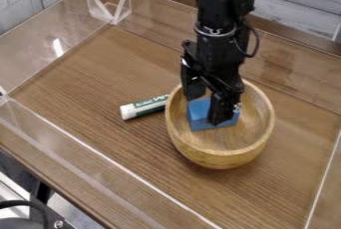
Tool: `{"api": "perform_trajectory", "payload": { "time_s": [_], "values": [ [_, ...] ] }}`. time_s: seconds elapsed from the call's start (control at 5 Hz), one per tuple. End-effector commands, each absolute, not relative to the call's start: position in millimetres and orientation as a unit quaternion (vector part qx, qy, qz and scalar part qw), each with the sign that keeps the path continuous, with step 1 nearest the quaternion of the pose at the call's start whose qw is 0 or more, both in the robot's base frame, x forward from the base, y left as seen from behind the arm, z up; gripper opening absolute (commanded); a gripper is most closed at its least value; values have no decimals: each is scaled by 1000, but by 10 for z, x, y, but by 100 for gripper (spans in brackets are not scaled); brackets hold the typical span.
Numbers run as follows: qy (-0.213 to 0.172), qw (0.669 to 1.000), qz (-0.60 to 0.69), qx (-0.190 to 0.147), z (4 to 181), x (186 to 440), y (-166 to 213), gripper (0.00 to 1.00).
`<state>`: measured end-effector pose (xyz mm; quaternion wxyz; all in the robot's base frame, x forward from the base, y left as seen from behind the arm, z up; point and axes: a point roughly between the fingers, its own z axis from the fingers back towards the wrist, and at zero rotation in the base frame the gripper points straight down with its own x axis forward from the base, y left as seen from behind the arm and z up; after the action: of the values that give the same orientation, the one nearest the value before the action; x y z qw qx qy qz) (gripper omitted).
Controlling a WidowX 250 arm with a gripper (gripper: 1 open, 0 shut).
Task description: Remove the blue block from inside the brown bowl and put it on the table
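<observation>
I need to take the blue block out of the brown bowl (pixel 253 138), so my gripper should hold the block by its upper half (pixel 198 107) next.
The brown bowl (pixel 253 138) sits on the table (pixel 94 84), right of centre. Inside it the blue block (pixel 202 114) is near the bowl's middle. My black gripper (pixel 213 102) points straight down into the bowl. Its jaws stand open on either side of the block, with the fingers (pixel 192 86) low beside it. The block's upper part is partly hidden behind the fingers. I cannot tell whether the pads touch the block.
A small white tube with green print (pixel 144 106) lies on the tabletop just left of the bowl. Low clear plastic walls (pixel 54 44) edge the table, with a clear bracket (pixel 107 9) at the back left.
</observation>
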<state>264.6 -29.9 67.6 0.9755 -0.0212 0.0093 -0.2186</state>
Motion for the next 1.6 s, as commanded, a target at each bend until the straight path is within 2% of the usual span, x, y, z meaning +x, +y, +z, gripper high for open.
{"api": "perform_trajectory", "payload": {
  "time_s": [0.0,0.2,1.4],
  "values": [
    [-36,976,-213,-16,909,2766,-281,100],
    [-37,976,-212,-16,911,2779,-277,100],
    [-43,975,-219,-18,596,2782,-299,100]
  ]
}}
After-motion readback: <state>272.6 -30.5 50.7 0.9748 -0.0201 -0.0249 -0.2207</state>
